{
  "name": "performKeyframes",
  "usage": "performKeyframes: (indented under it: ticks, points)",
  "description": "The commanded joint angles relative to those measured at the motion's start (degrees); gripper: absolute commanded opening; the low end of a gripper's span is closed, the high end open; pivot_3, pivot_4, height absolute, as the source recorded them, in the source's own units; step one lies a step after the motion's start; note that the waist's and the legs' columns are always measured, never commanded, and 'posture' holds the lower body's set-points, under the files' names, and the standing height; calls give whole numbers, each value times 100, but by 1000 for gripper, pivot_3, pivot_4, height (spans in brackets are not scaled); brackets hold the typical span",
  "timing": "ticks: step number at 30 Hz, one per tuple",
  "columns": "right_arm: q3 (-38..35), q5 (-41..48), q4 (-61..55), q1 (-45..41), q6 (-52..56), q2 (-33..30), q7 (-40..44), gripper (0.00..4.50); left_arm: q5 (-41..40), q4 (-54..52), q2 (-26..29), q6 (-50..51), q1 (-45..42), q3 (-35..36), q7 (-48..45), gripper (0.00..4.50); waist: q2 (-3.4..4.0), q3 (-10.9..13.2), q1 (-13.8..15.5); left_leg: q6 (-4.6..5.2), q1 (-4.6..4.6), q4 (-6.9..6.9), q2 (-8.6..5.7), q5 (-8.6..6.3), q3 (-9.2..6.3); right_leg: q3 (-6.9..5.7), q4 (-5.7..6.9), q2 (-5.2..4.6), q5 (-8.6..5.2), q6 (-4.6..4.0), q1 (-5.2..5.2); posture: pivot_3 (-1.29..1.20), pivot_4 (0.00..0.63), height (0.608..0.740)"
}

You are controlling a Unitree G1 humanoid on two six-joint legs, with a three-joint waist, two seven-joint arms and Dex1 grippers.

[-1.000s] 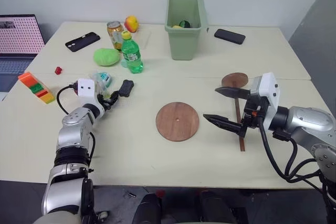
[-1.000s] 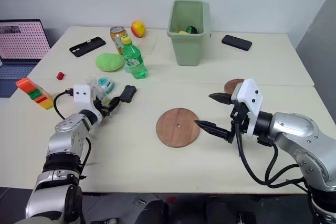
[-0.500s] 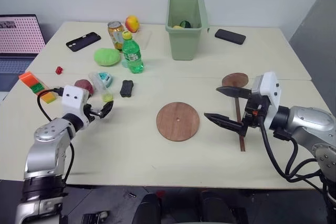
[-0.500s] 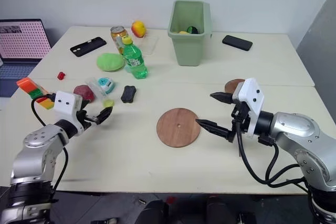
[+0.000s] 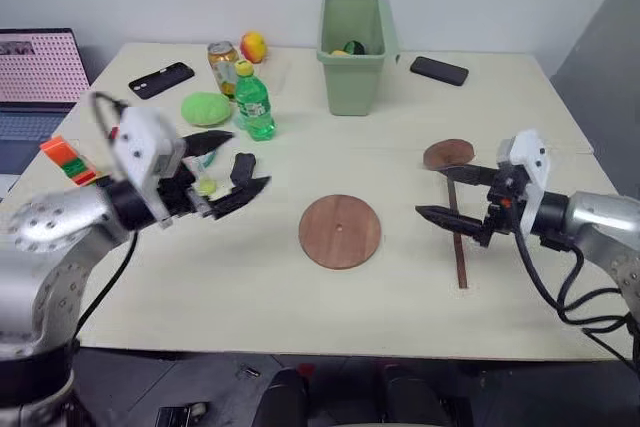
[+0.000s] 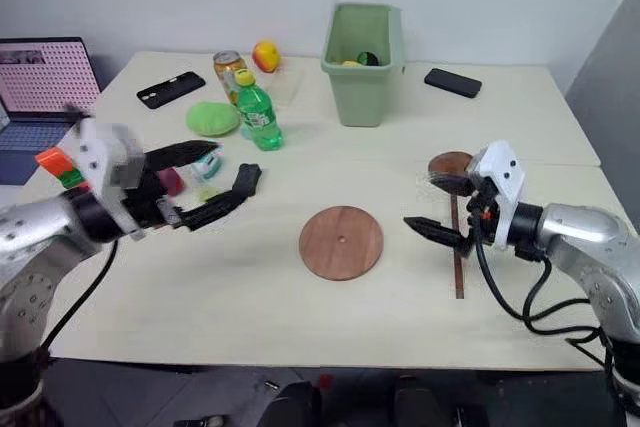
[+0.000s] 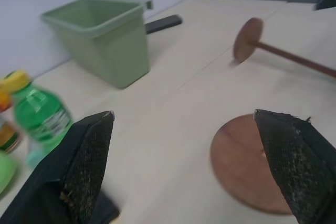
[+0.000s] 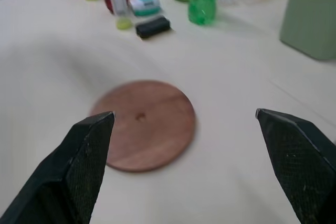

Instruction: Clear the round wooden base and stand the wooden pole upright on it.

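My right gripper should next grab the wooden pole by its slim body [image 5: 453,197], which fits the gripper's fingers, as a broad disc caps one end.
The round wooden base [image 5: 340,231] lies flat in the middle of the table with nothing on it, its small centre hole showing. The wooden pole [image 5: 458,247] lies on the table to its right, its disc end [image 5: 448,154] pointing away from me. My right gripper [image 5: 433,190] hovers open just above the pole's upper stretch, near the disc, with nothing between its fingers. My left gripper [image 5: 235,162] is raised above the table's left side, open and empty, pointing toward the base [image 7: 252,166].
A green bin [image 5: 353,52] stands at the back centre. A green bottle [image 5: 252,102], a can [image 5: 220,55], a green lump [image 5: 205,107], a small black block [image 5: 242,165] and an orange toy [image 5: 68,159] crowd the left. Two phones [image 5: 160,79] [image 5: 438,70] lie at the back.
My left arm lifted away from the clutter at the left, swung up toward the centre, and its jaws spread wider. My right gripper shifted right, over the pole.
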Motion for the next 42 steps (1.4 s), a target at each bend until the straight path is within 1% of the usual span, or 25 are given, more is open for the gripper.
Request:
performKeyframes:
  ticks: [1,2,4,6,11,14,16,18,20,21,23,24,25,26,27,30,32,36,39,42]
  points:
    - [391,-489,603,-680,758,-34,-512,4500,-71,532,-40,-374,-632,-557,-914,4466,2,1,-41,0,3,-2,1,0,4,4,0,0,0,0,0,0,150,740]
    - [403,-453,728,-892,1087,50,-644,4500,-67,628,-92,-450,-724,-624,-1018,4466,2,1,-62,0,-15,-3,3,0,4,4,1,4,0,-1,-18,0,150,740]
    - [680,-672,978,-1433,1769,111,-942,4500,-105,784,-193,-599,-830,-739,-1287,4466,3,1,-122,-1,-19,-4,5,1,6,6,0,4,0,-1,-23,0,150,740]
    - [723,-659,1255,-1785,2550,246,-1137,4500,-115,838,-202,-654,-817,-802,-1478,4466,6,2,-156,-11,-38,-4,4,7,9,10,4,3,0,-1,-42,0,150,740]
    - [922,-749,1643,-2095,3322,591,-1297,4500,-189,796,-209,-634,-739,-844,-1724,4466,5,2,-142,-12,-51,0,4,7,-2,0,0,3,0,-1,-48,0,150,740]
    - [1219,-1063,2098,-2198,3375,894,-1507,4500,-129,762,-119,-739,-594,-832,-1910,4466,6,2,-144,-2,-54,4,1,2,0,2,3,-1,0,-1,-52,0,150,740]
    - [1395,-1335,2446,-2266,3115,1046,-1606,4152,-19,826,-186,-784,-602,-788,-1721,4500,6,2,-150,-2,-52,5,1,1,1,3,6,-1,0,-1,-53,0,150,740]
    - [1402,-1439,2575,-2317,3062,1123,-1612,3754,20,824,-274,-777,-588,-738,-1521,4500,6,2,-150,-2,-54,6,1,1,0,3,10,0,0,-1,-58,0,150,740]
    - [1327,-1463,2605,-2347,3121,1186,-1586,3153,4,722,-341,-758,-473,-688,-1337,4500,7,2,-150,-2,-54,6,1,1,1,4,11,0,0,-1,-59,0,150,740]
    - [1265,-1450,2587,-2355,3170,1220,-1579,2999,-8,637,-344,-751,-360,-662,-1284,4500,7,2,-151,-2,-55,6,1,1,1,4,11,-1,0,-1,-59,0,150,740]
    - [1205,-1439,2549,-2359,3240,1249,-1546,2422,-26,533,-328,-764,-209,-638,-1244,4500,7,2,-153,-2,-56,4,2,1,2,6,11,0,0,-1,-62,0,150,740]
    - [1187,-1444,2522,-2359,3269,1262,-1539,2235,-54,483,-298,-750,-119,-612,-1246,4500,7,2,-153,-2,-57,4,2,2,2,6,11,0,0,-1,-64,0,150,740]
    - [1167,-1436,2495,-2350,3295,1270,-1520,1918,-59,424,-254,-756,-13,-599,-1274,4500,7,2,-152,-2,-58,3,3,2,2,5,12,0,0,-1,-66,0,150,740]
    - [1149,-1434,2468,-2347,3326,1287,-1512,1699,-66,386,-216,-764,66,-581,-1302,4500,7,2,-153,-2,-60,3,3,2,2,6,13,0,0,-1,-67,0,150,740]
    - [1053,-1439,2454,-2350,3322,1346,-1548,1482,-33,368,-177,-797,143,-575,-1332,4500,7,2,-153,-2,-59,3,3,2,3,6,14,0,0,-1,-68,0,150,740]
    - [669,-1464,2394,-2394,3159,1579,-1679,620,71,418,-115,-920,249,-555,-1383,4500,8,2,-154,-1,-58,4,3,1,4,8,18,1,0,-1,-69,0,150,740]
    - [319,-1447,2320,-2462,2996,1794,-1786,233,91,479,-90,-928,276,-524,-1370,4500,7,2,-152,-1,-58,5,2,1,3,8,23,1,0,-1,-70,0,150,740]
    - [-310,-1380,2078,-2518,2232,2215,-1923,239,259,654,2,-1085,474,-474,-1418,4500,8,2,-157,-1,-58,4,1,1,6,10,26,1,0,-1,-72,0,150,740]
    - [-575,-1127,1422,-2350,1388,2544,-1687,239,386,817,-48,-1196,693,-343,-1204,4500,10,2,-163,-2,-60,0,3,1,9,12,30,1,0,-1,-81,0,150,740]
    - [-665,-921,841,-2173,802,2925,-1605,239,354,637,-230,-1219,939,-214,-913,4500,11,2,-179,-1,-61,-1,7,1,9,12,36,2,0,-1,-87,0,150,740]
